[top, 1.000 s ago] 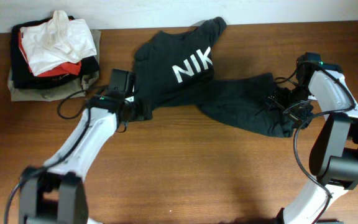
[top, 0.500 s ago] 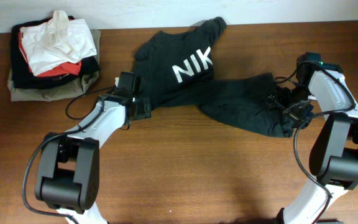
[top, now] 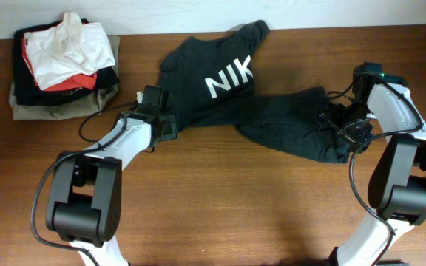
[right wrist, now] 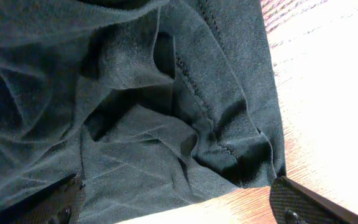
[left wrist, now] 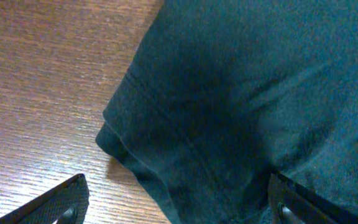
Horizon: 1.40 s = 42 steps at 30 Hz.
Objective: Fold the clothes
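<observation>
I should next use my right gripper to grab the black T-shirt's stitched edge [top: 336, 127] [right wrist: 199, 185], far from the left gripper's corner, so that it can be spread for folding.
The clothes, a black T-shirt [top: 213, 96] with white letters, lies crumpled across the back middle of the wooden table [top: 235, 207]. One part stretches right to my right gripper [top: 342, 131]. My left gripper [top: 166, 127] sits at the shirt's lower left edge. In the left wrist view the jaws of the left gripper [left wrist: 179, 208] stand wide apart, and a hemmed corner of the shirt [left wrist: 229, 112] lies between them on the wood. In the right wrist view the right gripper [right wrist: 179, 208] is open over wrinkled cloth [right wrist: 135, 124] at the shirt's stitched edge.
A pile of other garments sits at the back left: white cloth [top: 69, 44] on top, red [top: 76, 81] and khaki-grey [top: 58, 109] beneath. The wall runs along the table's far edge, just behind the shirt and the pile.
My left arm has folded in and its gripper has slid a little right onto the shirt's edge. The right arm and the shirt have not moved.
</observation>
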Available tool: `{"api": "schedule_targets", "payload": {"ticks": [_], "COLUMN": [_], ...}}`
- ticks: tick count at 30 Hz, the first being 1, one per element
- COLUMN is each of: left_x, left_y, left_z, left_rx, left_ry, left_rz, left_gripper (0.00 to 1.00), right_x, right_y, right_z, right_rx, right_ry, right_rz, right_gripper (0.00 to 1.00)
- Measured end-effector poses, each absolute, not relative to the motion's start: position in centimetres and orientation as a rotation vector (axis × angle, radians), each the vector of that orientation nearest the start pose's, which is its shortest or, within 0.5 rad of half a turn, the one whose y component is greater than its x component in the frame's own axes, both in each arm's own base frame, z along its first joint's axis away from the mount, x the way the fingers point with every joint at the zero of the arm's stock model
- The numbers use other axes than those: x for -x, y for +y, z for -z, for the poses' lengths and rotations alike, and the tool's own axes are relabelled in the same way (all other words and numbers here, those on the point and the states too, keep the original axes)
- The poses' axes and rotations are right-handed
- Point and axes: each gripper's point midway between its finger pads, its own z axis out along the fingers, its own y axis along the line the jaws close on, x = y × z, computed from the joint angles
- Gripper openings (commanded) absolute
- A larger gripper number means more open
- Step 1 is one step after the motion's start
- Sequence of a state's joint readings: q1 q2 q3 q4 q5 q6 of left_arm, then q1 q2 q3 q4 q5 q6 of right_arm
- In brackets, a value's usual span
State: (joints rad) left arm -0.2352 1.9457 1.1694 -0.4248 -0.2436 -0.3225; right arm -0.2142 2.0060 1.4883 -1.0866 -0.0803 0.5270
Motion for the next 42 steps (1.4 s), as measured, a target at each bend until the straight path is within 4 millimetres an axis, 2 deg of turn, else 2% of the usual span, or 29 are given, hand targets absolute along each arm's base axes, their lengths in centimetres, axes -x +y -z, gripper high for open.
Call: {"api": "schedule_targets", "payload": {"ticks": [2,3,4,5,7,8,14,16,19,22,29,33,36,38,40,41,42], "left_x": [-42.0,-42.0,-42.1,-42.2,-42.2,-42.2,-41.9,-41.8,-40.7,-40.2,-39.9,-39.9,-39.9,-39.9,-39.9,-39.9,-39.9], "left_y": [-5.8,-5.9,-6.0,-6.0,-6.1,-6.1,-5.6,-5.1,-2.0,0.0,0.1,0.1,0.1,0.1,0.1,0.1,0.1], "left_z": [-0.6,-0.5,-0.5,-0.4,-0.4,-0.4,-0.3,-0.3,-0.3,-0.2,-0.2,-0.2,-0.2,-0.2,-0.2,-0.2,-0.2], "left_rx": [0.184,0.186,0.188,0.196,0.193,0.189,0.201,0.215,0.307,0.373,0.406,0.413,0.416,0.416,0.416,0.416,0.416], "left_ry": [2.708,2.708,2.707,2.705,2.704,2.705,2.721,2.732,2.793,2.82,2.827,2.825,2.824,2.824,2.824,2.824,2.824], "left_rz": [-0.174,-0.167,-0.165,-0.162,-0.159,-0.159,-0.174,-0.182,-0.231,-0.255,-0.257,-0.257,-0.256,-0.256,-0.256,-0.256,-0.256], "left_gripper": [0.66,0.53,0.45,0.41,0.25,0.2,0.1,0.1,0.1,0.09,0.09,0.09,0.09,0.09,0.09,0.1,0.09], "right_x": [-36.0,-36.0,-36.0,-36.0,-36.1,-36.1,-36.1,-36.1,-36.3,-37.9,-42.3,-43.5,-43.7,-43.9,-44.3,-44.4,-44.5], "right_y": [-6.4,-6.4,-6.4,-6.4,-6.4,-6.4,-6.5,-6.5,-6.5,-5.5,-3.0,-2.4,-2.2,-2.2,-1.7,-1.1,0.3], "right_z": [-3.9,-3.9,-3.9,-3.8,-3.8,-3.9,-3.9,-3.9,-3.8,-4.0,-5.3,-5.9,-6.1,-6.1,-6.1,-6.1,-6.1], "right_rx": [-1.156,-1.154,-1.154,-1.155,-1.154,-1.154,-1.153,-1.153,-1.146,-1.025,-0.85,-0.808,-0.8,-0.788,-0.723,-0.684,-0.597], "right_ry": [2.968,2.969,2.969,2.967,2.965,2.965,2.965,2.965,2.96,2.944,2.805,2.757,2.749,2.745,2.745,2.751,2.768], "right_rz": [-0.117,-0.118,-0.118,-0.118,-0.119,-0.119,-0.113,-0.112,-0.115,-0.248,-0.559,-0.629,-0.65,-0.642,-0.63,-0.623,-0.612], "right_gripper": [0.99,0.99,0.99,0.99,0.99,0.99,0.99,0.99,0.99,0.99,0.99,0.99,1.0,0.96,0.8,0.75,0.75]}}
